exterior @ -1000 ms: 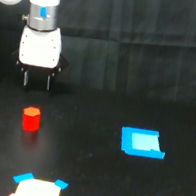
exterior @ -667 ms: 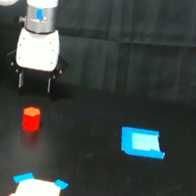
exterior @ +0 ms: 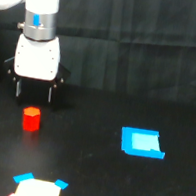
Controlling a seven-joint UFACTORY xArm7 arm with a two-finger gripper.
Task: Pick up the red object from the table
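Observation:
My gripper grabs the red object by its upright body (exterior: 31, 120) next, to pick it up from the table.
The red object (exterior: 31, 119) is a small red-orange stubby cylinder standing upright on the black table (exterior: 89, 180), at the exterior view's left. My gripper (exterior: 33, 96) hangs from the white arm directly above it, fingers pointing down and spread apart, open and empty. The fingertips (exterior: 49, 99) end behind the cylinder, short of it, not touching it.
A flat blue piece (exterior: 141, 142) lies on the table at the exterior view's right. A white card with blue corners (exterior: 38, 188) lies at the bottom edge, in front of the red object. A dark curtain backs the scene.
The gripper has come down and slightly toward the camera, so it now hangs closer behind the red object. The red object has not moved.

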